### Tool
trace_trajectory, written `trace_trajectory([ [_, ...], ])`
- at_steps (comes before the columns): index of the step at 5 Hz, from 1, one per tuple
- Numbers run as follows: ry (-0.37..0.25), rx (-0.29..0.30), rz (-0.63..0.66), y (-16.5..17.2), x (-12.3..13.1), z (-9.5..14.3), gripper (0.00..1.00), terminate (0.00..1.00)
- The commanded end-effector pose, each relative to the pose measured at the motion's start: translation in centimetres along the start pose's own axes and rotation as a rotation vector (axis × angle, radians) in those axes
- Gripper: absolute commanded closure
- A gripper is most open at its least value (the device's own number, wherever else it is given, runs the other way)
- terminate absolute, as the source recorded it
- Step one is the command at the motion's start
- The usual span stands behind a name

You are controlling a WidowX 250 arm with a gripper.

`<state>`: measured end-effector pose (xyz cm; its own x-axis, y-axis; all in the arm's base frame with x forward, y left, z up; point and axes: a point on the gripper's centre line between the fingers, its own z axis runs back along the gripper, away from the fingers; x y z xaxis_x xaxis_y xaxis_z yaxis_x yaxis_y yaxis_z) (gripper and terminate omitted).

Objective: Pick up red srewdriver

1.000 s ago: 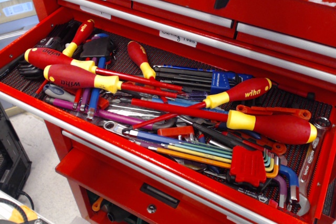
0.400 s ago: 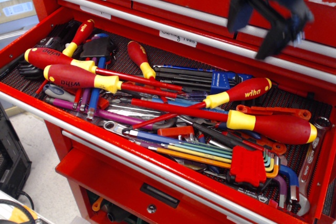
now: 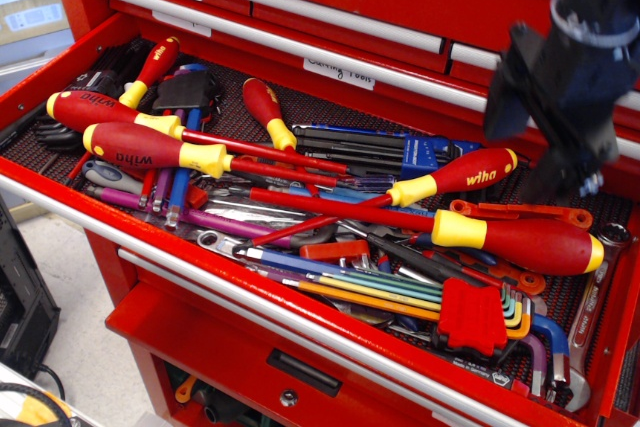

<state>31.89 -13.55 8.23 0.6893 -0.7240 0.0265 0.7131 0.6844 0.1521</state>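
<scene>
My gripper needs to grab the red screwdriver next by its fat red handle (image 3: pixel 532 245) beside the yellow collar (image 3: pixel 458 230) to pick it up.
The red screwdriver (image 3: pixel 522 243) lies at the right of the open drawer (image 3: pixel 300 322). It has a fat plain red handle, a yellow collar, a yellow butt tip pointing right and a long thin red shaft running left over other tools. My gripper (image 3: pixel 523 160) is dark and blurred at the upper right. It hangs just above and behind the handle without touching it. Its fingers (image 3: pixel 505 87) stand apart and nothing is between them.
Slimmer red-yellow "wiha" screwdrivers (image 3: pixel 455 176) (image 3: pixel 150 150) lie across the drawer. A short stubby one (image 3: pixel 266 110) lies at the back. A red hex key set (image 3: pixel 475 317), coloured hex keys, wrenches (image 3: pixel 590 312) and a blue key holder (image 3: pixel 415 152) crowd around the handle. Closed drawers (image 3: pixel 340 17) rise behind.
My gripper has come into view from the top edge and moved down and to the right, closer to the fat red handle. The tools have not moved.
</scene>
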Motion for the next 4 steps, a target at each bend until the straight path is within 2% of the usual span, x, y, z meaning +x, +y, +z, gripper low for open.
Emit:
trace_trajectory([
  [1,-0.072,-0.013,-0.089,0.7,0.4,-1.6,0.0,0.0],
  [2,-0.044,-0.005,-0.115,0.9,0.3,-2.5,0.0,0.0],
  [3,-0.094,-0.011,-0.12,1.3,-0.4,-4.1,0.0,0.0],
  [4,-0.105,-0.007,-0.111,0.7,-0.3,-5.1,0.0,0.0],
])
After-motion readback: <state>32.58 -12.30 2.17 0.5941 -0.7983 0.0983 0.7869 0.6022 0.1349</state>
